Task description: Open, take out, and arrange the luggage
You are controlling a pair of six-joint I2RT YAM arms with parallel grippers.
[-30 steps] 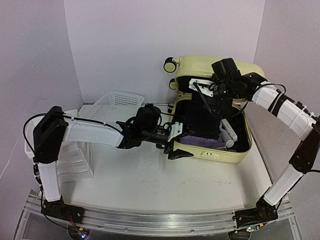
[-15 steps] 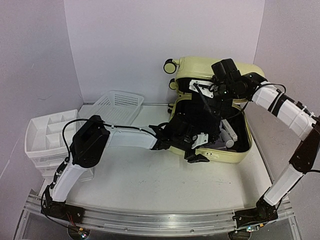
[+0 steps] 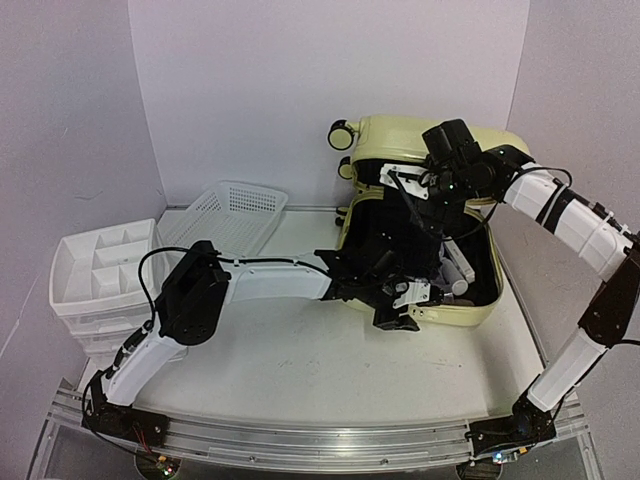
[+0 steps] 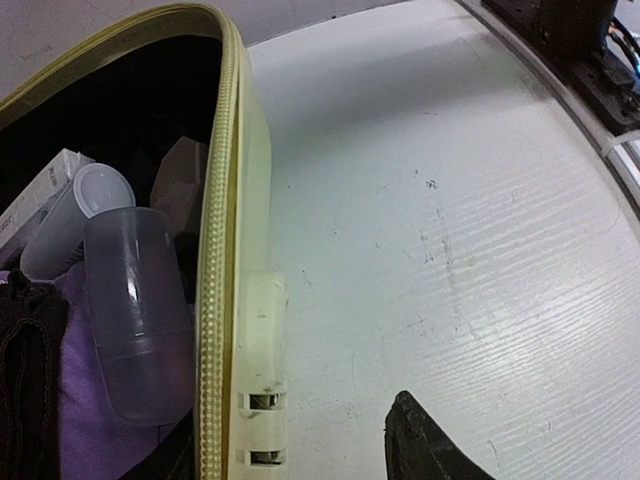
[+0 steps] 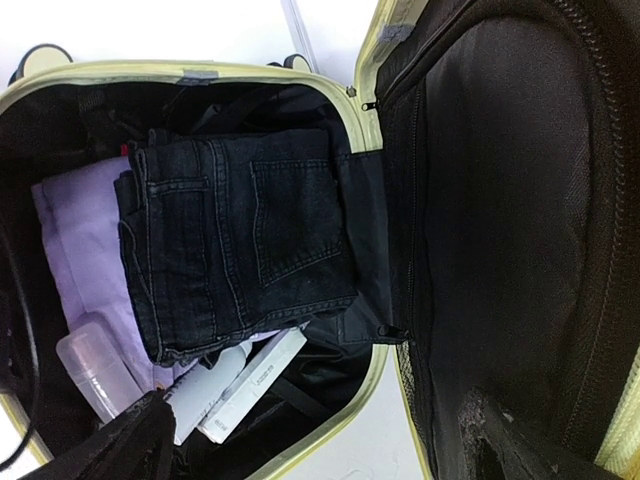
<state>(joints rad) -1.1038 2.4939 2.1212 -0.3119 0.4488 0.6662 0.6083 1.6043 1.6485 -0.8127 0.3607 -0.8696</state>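
Note:
The luggage's front side (image 3: 419, 310) (image 4: 236, 437) is between the left gripper's fingers, with one finger inside the luggage's rim, so the luggage would slide along if the robot pulled its left gripper sideways now.
The pale yellow luggage (image 3: 455, 312) lies open at the back right, its lid (image 3: 395, 132) standing up. My right gripper (image 3: 425, 200) is open over the inside, by the lid's black lining (image 5: 500, 200), holding nothing. In the right wrist view, black jeans (image 5: 240, 250) lie on purple cloth (image 5: 75, 240), with a clear bottle (image 5: 95, 365), a white bottle and a white box (image 5: 245, 385). My left gripper (image 3: 400, 305) is shut on the front wall (image 4: 255, 200), one finger (image 4: 420, 450) outside over the table. A clear cup (image 4: 135, 310) lies just inside the zipper rim.
A white mesh basket (image 3: 235, 210) leans at the back, left of the luggage. A white drawer organizer (image 3: 100, 270) stands at the far left. Walls close in the back and both sides. An arm base (image 4: 580, 40) shows at the table's near edge.
My left arm has reached further right along the luggage's front wall, from its left corner to near its middle. The right arm and the lid have not moved.

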